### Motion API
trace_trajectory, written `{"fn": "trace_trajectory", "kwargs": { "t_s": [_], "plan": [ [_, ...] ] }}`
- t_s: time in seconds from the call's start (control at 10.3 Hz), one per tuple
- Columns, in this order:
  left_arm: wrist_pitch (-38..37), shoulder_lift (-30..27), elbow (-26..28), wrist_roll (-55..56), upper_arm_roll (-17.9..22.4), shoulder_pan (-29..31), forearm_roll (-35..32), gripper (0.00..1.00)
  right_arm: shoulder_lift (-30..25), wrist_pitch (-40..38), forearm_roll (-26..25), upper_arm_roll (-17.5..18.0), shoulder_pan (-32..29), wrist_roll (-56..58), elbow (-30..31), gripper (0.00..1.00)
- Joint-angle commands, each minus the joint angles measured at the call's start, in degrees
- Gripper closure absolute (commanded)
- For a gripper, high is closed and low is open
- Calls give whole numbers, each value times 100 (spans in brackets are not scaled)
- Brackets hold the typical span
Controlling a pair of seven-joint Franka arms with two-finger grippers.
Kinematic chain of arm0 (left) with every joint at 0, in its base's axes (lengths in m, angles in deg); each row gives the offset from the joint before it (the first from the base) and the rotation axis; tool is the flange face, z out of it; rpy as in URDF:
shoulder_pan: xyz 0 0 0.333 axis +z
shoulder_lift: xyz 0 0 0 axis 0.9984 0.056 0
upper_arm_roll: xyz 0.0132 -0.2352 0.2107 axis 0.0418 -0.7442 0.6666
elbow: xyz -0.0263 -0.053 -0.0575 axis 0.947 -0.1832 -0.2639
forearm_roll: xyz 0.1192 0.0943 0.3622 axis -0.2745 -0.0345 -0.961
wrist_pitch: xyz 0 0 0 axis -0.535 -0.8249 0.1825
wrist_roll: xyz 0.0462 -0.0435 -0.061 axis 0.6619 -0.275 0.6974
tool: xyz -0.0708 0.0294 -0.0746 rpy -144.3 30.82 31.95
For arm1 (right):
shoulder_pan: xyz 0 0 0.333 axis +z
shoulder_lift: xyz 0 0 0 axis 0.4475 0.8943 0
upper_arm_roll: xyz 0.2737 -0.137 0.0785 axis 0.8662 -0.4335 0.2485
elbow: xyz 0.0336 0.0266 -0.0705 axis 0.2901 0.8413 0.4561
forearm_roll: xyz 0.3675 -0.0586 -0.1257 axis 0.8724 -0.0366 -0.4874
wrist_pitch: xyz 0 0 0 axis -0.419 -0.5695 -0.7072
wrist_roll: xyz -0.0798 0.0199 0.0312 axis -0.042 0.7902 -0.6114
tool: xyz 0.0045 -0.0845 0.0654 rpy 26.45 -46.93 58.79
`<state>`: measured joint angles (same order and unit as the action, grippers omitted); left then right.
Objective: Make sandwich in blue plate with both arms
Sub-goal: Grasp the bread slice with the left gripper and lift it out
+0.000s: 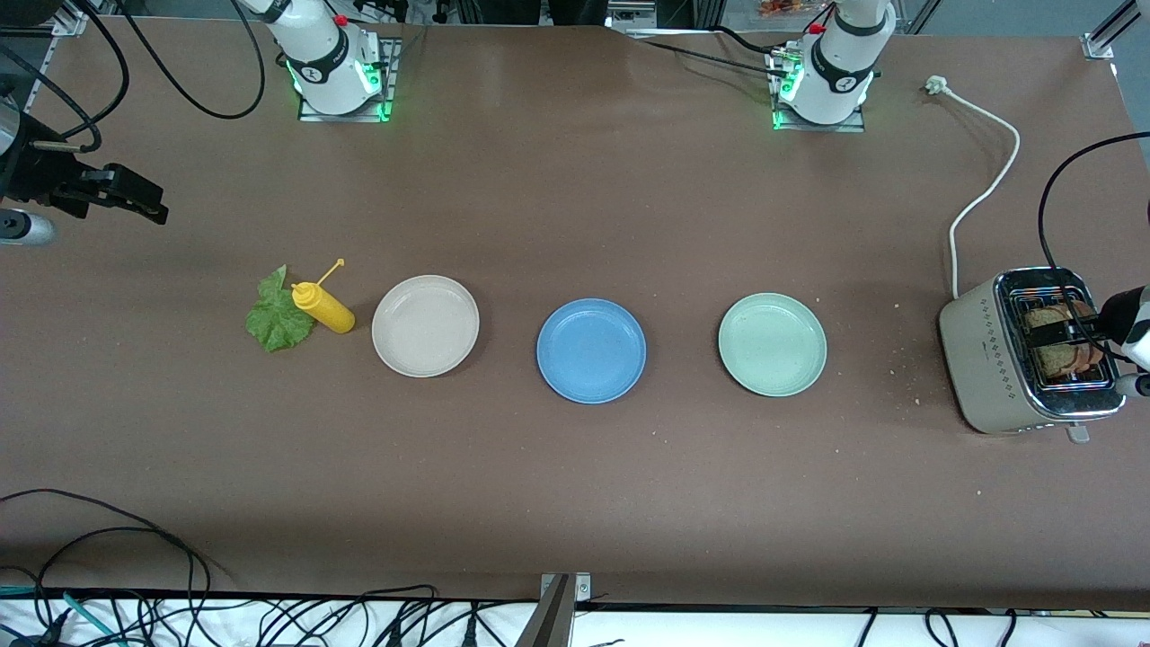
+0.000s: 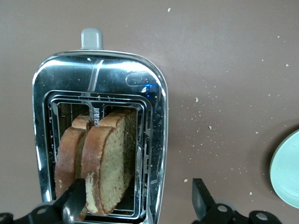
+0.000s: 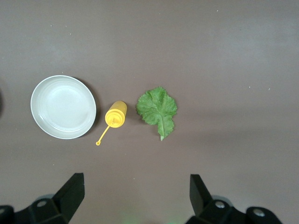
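Note:
I will grab the bread slice by its exposed crust edge [image 1: 1063,361] next with my left gripper. That will start the sandwich on the blue plate [image 1: 591,350].
The blue plate [image 1: 591,350] lies bare in the middle of the table, between a beige plate [image 1: 425,325] and a pale green plate [image 1: 772,343]. Two brown bread slices [image 2: 112,158] stand in the toaster [image 1: 997,350] at the left arm's end. My left gripper [image 2: 138,200] hangs open over the toaster [image 2: 154,116], one finger [image 2: 74,198] beside the slices [image 1: 1065,337], the other over the table. A green lettuce leaf [image 1: 278,313] lies at the right arm's end. My right gripper [image 3: 134,193] is open, high over the table, with the lettuce [image 3: 158,108] below it.
A yellow squeeze bottle [image 1: 323,306] lies between the lettuce and the beige plate [image 3: 63,106]. The toaster's white cord [image 1: 984,180] runs toward the left arm's base. Crumbs dot the table near the toaster. Cables hang along the table's near edge.

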<state>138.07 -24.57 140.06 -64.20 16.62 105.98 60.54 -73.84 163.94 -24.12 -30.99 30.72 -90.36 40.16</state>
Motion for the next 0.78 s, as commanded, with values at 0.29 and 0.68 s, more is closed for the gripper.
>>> {"fn": "trace_trajectory", "kwargs": {
  "t_s": [0.29,0.68],
  "plan": [
    [387,379,-183,-422,-63,277,-164,0,-11,-108,12,8,-1,-7,-90,0],
    [458,397,-183,-432,-72,269,-155,0,-11,-116,12,8,-1,-7,-90,0]
  ]
}}
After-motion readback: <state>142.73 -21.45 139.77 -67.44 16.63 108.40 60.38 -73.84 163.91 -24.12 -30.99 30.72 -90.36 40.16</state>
